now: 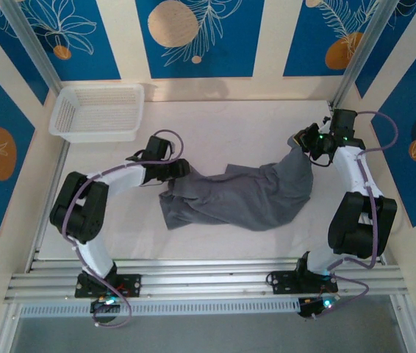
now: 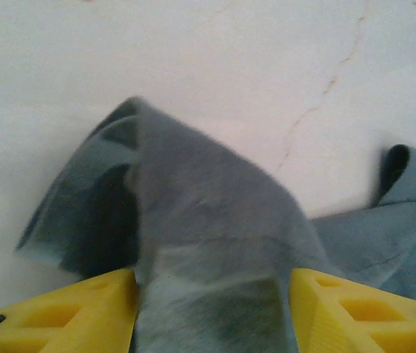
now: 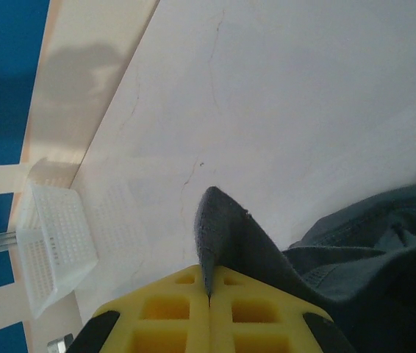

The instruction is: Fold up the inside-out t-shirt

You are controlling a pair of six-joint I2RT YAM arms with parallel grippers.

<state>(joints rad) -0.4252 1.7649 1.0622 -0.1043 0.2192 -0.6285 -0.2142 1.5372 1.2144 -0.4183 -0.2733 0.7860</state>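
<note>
The t-shirt (image 1: 245, 195) needs to be spread flat for folding, so my left gripper should next grab its loose hump (image 1: 184, 181) at the t-shirt's end opposite my right gripper.
The dark grey inside-out t-shirt (image 1: 245, 195) lies crumpled across the middle of the white table, stretched from left to right. My right gripper (image 1: 301, 143) holds its right end lifted off the table. In the right wrist view the yellow jaws (image 3: 209, 294) are pressed together on a fold of the t-shirt (image 3: 230, 228). My left gripper (image 1: 182, 170) sits low at the shirt's left end. In the left wrist view its yellow fingers (image 2: 212, 323) stand well apart, with a hump of grey t-shirt (image 2: 208, 220) lying loose between them.
A white plastic mesh basket (image 1: 98, 110) stands at the back left corner of the table, and it also shows as the basket (image 3: 54, 243) at the left of the right wrist view. Blue and cream panels wall in the table on three sides.
</note>
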